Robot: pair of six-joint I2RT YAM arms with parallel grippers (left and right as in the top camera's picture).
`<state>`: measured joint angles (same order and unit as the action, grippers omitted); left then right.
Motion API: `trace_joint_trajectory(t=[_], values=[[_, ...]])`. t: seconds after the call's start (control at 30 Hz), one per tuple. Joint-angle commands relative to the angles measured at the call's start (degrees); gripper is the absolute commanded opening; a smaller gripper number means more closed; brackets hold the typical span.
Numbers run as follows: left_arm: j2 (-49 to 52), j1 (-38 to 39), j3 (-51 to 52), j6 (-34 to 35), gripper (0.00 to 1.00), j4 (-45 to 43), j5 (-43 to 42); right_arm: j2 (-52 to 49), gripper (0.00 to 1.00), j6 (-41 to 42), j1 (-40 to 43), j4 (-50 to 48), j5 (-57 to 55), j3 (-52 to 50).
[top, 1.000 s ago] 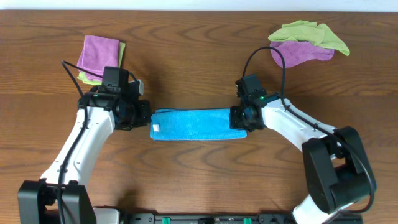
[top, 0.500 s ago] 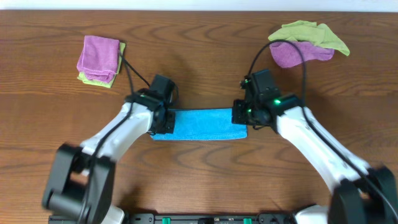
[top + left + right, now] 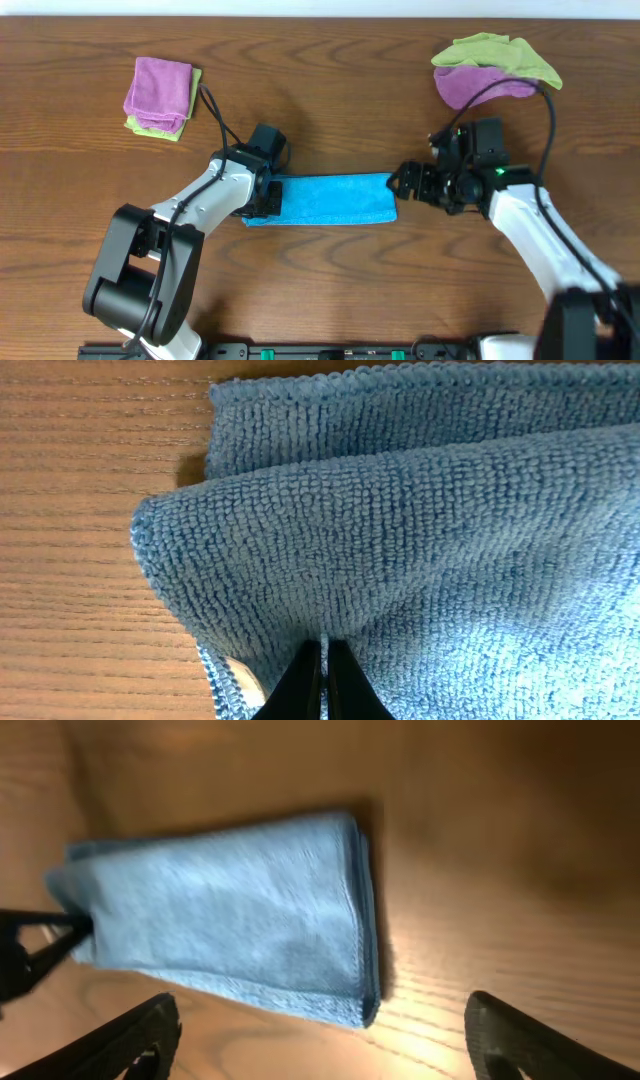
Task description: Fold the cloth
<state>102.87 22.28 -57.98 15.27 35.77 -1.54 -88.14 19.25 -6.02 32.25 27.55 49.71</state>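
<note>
My right gripper is to take hold of the cloth's loose end next, opposite my left gripper, so that I can fold the sky-blue cloth.
The sky-blue cloth lies folded into a long strip at the middle of the table. My left gripper is shut on the strip's left end. In the left wrist view the black jaws pinch a raised fold of the cloth, and a bit of white tag peeks out beneath. My right gripper stands open just right of the strip's right end, holding nothing. The right wrist view shows the cloth flat ahead of that gripper, its fingers spread wide.
A folded purple cloth on a lime-green one sits at the back left. A crumpled lime-green and purple pile lies at the back right. Black cables loop over both arms.
The right gripper has opened, let go of the cloth's right end and drawn back to the right. The left gripper came in from the left and holds the left end.
</note>
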Motion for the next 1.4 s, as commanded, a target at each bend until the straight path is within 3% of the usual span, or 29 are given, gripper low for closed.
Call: trace_joint_trajectory(t=[0.0, 0.47, 0.53, 0.63, 0.67, 0.73, 0.93, 1.13, 1.2, 1.37], values=[[3.13, -0.11, 0.98, 1.07, 0.06, -0.92, -0.92, -4.39, 0.9, -1.29, 0.35, -1.64, 9.33, -0.98], [3.1, -0.11, 0.98, 1.05, 0.06, -1.7, -2.45, -17.97, 0.83, 0.5, -1.49, -9.31, 12.24, -0.98], [3.13, -0.15, 0.98, 1.03, 0.06, -1.7, -2.51, -18.53, 0.78, 1.4, -2.78, -10.25, 12.39, -0.98], [3.08, -0.57, 0.81, 0.85, 0.06, -1.38, -2.56, -18.58, 0.42, 1.99, -2.75, -11.1, 12.37, -0.9], [2.97, -0.9, 0.35, 0.46, 0.06, -0.66, -2.58, -18.58, 0.24, 1.95, -2.19, -10.93, 12.39, -0.68], [2.03, -1.6, -1.42, -0.63, 0.06, 2.21, -2.49, -18.56, 0.02, 1.95, -0.96, -10.08, 12.39, 0.02], [-9.38, -5.84, -12.79, -2.45, 0.06, 15.67, -2.54, -16.74, 0.02, -1.2, 4.04, 1.09, 9.35, 5.9], [-27.02, -10.58, -19.98, -2.47, 0.06, 23.56, -2.56, -11.13, 0.01, -0.7, 5.62, 24.65, -19.17, 18.99], [-33.35, -11.13, -20.02, -2.45, 0.06, 25.99, -2.62, -9.38, 0.02, 2.27, 3.1, 29.31, -27.71, 23.3], [-42.18, -11.13, -20.02, -2.45, 0.06, 31.17, -7.02, -9.88, 0.01, 6.56, -8.85, 26.84, -30.58, 25.27]])
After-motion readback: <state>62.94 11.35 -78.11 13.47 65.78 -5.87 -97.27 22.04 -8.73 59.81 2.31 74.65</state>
